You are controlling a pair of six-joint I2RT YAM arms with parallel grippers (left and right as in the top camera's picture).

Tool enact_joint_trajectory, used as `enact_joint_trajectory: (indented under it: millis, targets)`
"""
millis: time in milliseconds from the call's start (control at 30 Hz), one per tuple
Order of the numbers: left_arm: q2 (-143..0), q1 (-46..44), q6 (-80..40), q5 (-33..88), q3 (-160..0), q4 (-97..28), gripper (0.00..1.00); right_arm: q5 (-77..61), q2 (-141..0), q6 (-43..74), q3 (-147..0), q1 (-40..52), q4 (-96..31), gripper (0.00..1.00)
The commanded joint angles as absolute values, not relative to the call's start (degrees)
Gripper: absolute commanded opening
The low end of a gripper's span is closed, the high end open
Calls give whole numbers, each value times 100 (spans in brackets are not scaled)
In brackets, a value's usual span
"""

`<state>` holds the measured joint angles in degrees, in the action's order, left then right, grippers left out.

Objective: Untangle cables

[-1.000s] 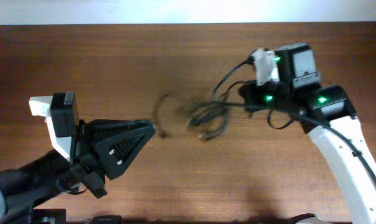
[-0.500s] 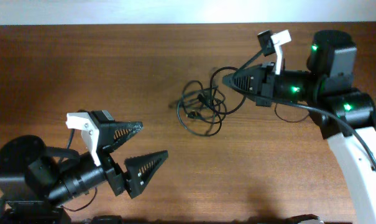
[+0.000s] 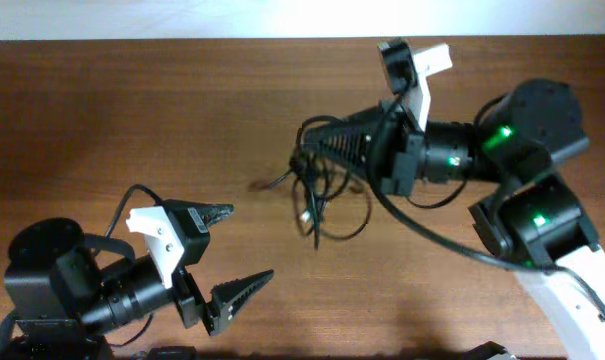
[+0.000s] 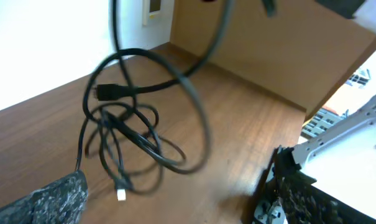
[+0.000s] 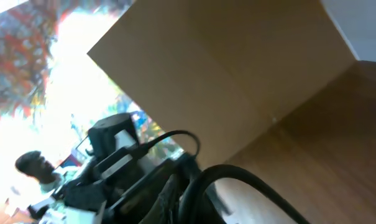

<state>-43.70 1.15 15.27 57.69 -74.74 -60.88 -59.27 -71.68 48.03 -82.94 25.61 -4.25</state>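
My left gripper should next grab a single piece of the hanging cable loops, below my right gripper's hold, to pull the cables apart.
The cables (image 3: 315, 190) are thin black cords knotted in a loose bundle, hanging from my right gripper (image 3: 308, 137) above the middle of the table. That gripper is shut on the top of the bundle, and in the right wrist view a black strand (image 5: 237, 177) curves out from its closed fingers (image 5: 175, 190). My left gripper (image 3: 252, 241) stands open at the lower left, apart from the bundle and holding nothing. Its wrist view shows the hanging loops (image 4: 116, 91) and a small white plug end (image 4: 121, 195) ahead of its spread fingertips (image 4: 57, 199).
The wooden table (image 3: 132, 110) runs to a white wall at the far edge. A brown board (image 4: 268, 56) stands beyond the table in the left wrist view. The right arm's own thick black wire (image 3: 422, 225) loops under its wrist.
My left gripper let go of the cable, opened wide and moved down, staying at the lower left. My right gripper swung left and up, carrying the bundle with it.
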Motion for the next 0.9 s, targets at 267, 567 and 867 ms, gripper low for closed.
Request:
enact_joint_trajectory:
  millis: [267, 567, 867]
  targets:
    - [-4418, 117, 1599, 6372, -7019, -6093, 91, -4945, -7426, 5218, -8396, 3245, 469, 4]
    - [-5129, 117, 1597, 6324, -6731, -6007, 4, -4943, -7426, 5494, -8396, 3712, 923, 4]
    - [-4941, 119, 1422, 6665, -6984, -6007, 0, -4665, -7441, 2797, -8396, 1459, -3444, 4]
